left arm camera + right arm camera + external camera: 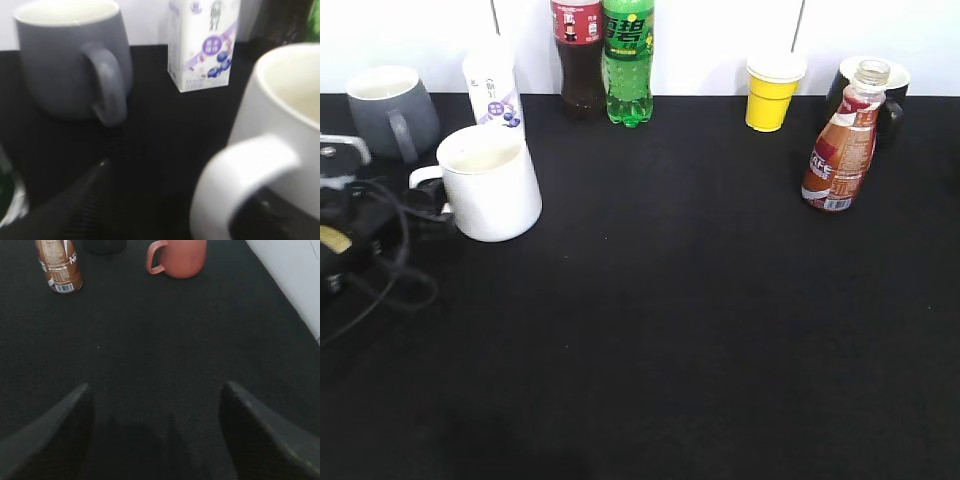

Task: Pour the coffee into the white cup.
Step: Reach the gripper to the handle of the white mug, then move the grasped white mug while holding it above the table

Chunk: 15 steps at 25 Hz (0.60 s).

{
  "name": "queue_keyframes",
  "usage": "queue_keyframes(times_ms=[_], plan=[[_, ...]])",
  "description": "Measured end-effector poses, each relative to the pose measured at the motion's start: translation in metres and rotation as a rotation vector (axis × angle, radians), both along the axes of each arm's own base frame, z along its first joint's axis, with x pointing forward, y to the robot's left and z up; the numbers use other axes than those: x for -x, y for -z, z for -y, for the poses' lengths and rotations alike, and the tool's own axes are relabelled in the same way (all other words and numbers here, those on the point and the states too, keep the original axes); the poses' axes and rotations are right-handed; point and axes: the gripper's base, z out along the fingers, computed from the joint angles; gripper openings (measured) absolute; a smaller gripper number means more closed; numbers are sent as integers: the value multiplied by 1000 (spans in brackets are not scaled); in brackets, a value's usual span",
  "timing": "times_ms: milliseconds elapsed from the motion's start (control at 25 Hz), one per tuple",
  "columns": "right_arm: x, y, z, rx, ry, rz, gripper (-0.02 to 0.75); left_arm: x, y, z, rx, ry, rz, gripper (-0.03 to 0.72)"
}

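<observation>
My left gripper should next grab the cup by its narrow handle (426, 180), because the cup's round body (495, 195) is too wide for the gripper's fingers.
The white cup (492, 183) stands at the left of the black table, handle (424, 178) pointing left. It fills the right of the left wrist view (292, 115). My left gripper (426, 207) is open at the handle (240, 172); one finger (75, 200) lies left of it, and the other is mostly hidden behind the loop. The coffee (842, 140), uncapped, stands upright at the far right and shows at the top left of the right wrist view (57, 265). My right gripper (156, 390) is open and empty over bare cloth, well short of the bottle.
A grey mug (385, 108) and a blueberry carton (493, 85) stand behind the white cup. A cola bottle (578, 55), a green bottle (628, 60), a yellow paper cup (772, 90) and a black mug (892, 95) line the back. A pink mug (180, 257) stands right of the coffee.
</observation>
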Motion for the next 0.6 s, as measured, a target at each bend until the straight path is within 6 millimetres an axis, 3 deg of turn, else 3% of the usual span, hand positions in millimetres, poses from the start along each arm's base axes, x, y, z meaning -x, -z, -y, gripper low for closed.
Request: queue_keyframes(times_ms=[80,120,200,360,520,600], plan=[[0,0,0,0,0,0,592,-19,1,1,0,6,24,455],[0,0,0,0,0,0,592,-28,3,1,-6,19,34,376],[0,0,0,0,0,0,592,-35,6,5,-23,77,51,89],[0,0,0,0,0,0,592,-33,2,12,-12,158,73,82],[0,0,0,0,0,0,592,-15,-51,33,53,428,180,67],[0,0,0,0,0,0,592,-10,-68,40,73,514,219,67]])
